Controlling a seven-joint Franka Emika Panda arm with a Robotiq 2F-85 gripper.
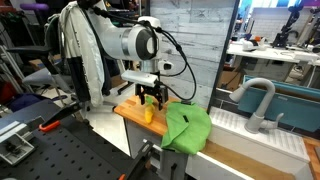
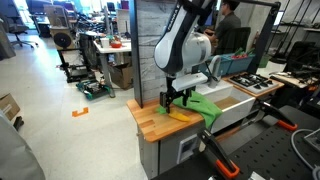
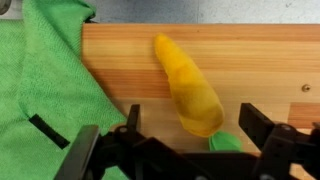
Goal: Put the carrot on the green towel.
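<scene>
I should lower my gripper before I close it on the carrot (image 3: 188,86). The carrot's thick end is below my gripper's fingers, so they would miss it if I closed now.
The carrot (image 3: 188,86) is yellow-orange with a small green top and lies on the wooden counter (image 3: 260,60). It shows in both exterior views (image 1: 148,113) (image 2: 178,112). The green towel (image 3: 45,90) lies crumpled beside it, also in both exterior views (image 1: 187,127) (image 2: 207,109). My gripper (image 3: 193,122) is open, its two fingers on either side of the carrot's thick end, not closed on it. In the exterior views the gripper (image 1: 151,97) (image 2: 177,98) hangs straight down just over the carrot.
The wooden counter (image 1: 130,110) is small, with its edges close to the carrot. A sink with a grey faucet (image 1: 255,100) stands beyond the towel. A grey wall panel (image 2: 150,50) rises behind the counter. Black perforated tables lie in front.
</scene>
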